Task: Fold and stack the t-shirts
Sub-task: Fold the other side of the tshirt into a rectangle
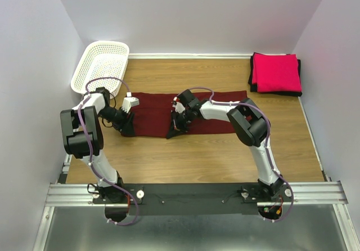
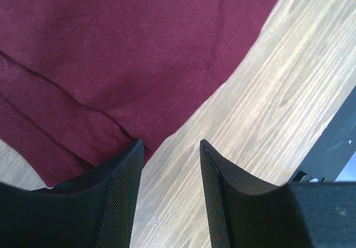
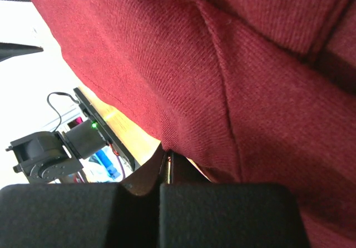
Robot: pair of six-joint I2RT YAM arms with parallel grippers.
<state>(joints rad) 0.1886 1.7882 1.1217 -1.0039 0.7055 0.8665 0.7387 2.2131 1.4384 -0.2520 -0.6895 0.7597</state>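
Note:
The robot should next grip the dark maroon t-shirt by its near corner with its left gripper, so that both grippers can fold the t-shirt's near edge over.
The dark maroon t-shirt lies as a long folded strip across the middle of the wooden table. My left gripper is open at its near-left corner. In the left wrist view bare wood shows between the fingers and the cloth edge touches the left finger. My right gripper is at the shirt's near edge, shut on the hem in the right wrist view. The bright pink-red t-shirt lies folded on a black one at the far right.
A white mesh basket stands at the far left corner. Bare wooden table lies between the maroon shirt and the arms' base rail. White walls enclose the table on three sides.

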